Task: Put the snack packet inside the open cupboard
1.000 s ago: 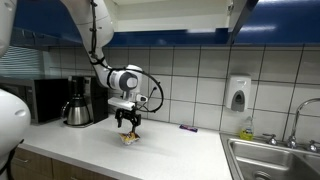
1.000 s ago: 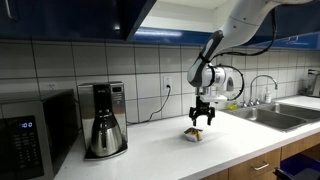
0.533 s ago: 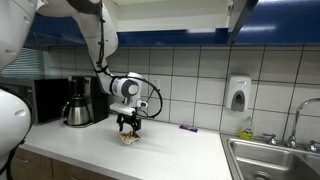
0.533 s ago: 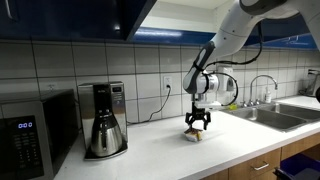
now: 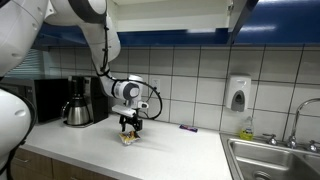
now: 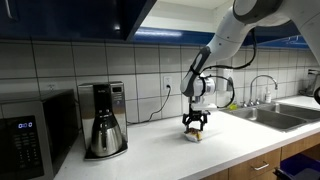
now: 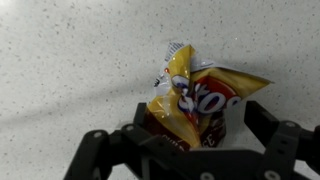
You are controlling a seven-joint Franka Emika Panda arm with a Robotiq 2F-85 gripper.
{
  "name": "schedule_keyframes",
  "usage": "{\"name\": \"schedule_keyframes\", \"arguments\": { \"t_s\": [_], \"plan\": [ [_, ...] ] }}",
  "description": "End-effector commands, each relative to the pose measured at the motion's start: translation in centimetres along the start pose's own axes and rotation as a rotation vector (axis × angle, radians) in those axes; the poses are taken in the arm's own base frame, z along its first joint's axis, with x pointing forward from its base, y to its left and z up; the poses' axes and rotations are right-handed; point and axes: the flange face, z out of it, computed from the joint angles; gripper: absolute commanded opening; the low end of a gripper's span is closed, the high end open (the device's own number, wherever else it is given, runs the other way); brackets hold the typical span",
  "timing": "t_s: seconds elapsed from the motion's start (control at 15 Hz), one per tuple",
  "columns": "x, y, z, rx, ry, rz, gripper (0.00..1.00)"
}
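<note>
The packet's near edge (image 5: 129, 137) is between my fingers. I should close my gripper on it now.
The snack packet (image 7: 195, 95) is a crumpled yellow-orange foil bag with white and red bits. It lies on the white countertop, shown in both exterior views (image 5: 128, 139) (image 6: 192, 136). My gripper (image 7: 200, 125) is open and low over it, with one finger on each side of the packet's top. The gripper also shows in both exterior views (image 5: 131, 128) (image 6: 195, 126), pointing straight down. The open cupboard with dark blue doors hangs high above the counter (image 5: 240, 14) (image 6: 128, 16).
A coffee maker (image 5: 78, 100) (image 6: 103, 120) and a microwave (image 5: 45, 98) (image 6: 30, 125) stand by the tiled wall. A thin dark purple object (image 5: 187, 127) lies near the wall. A sink (image 5: 270, 160) with a faucet and a soap dispenser (image 5: 237, 93) are farther along.
The gripper has come down a little closer to the packet, and the arm above it has shifted. The packet has not moved.
</note>
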Motion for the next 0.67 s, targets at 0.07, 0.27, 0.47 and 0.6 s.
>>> {"name": "schedule_keyframes", "arguments": {
  "t_s": [0.07, 0.27, 0.47, 0.6],
  "plan": [
    [1.04, -0.57, 0.05, -0.003, 0.018, 0.021, 1.00],
    [1.19, -0.74, 0.14, -0.001, 0.016, 0.021, 0.75],
    [1.22, -0.82, 0.13, -0.002, 0.014, 0.018, 0.56],
    [1.24, -0.80, 0.09, -0.004, 0.014, 0.018, 0.40]
  ]
}}
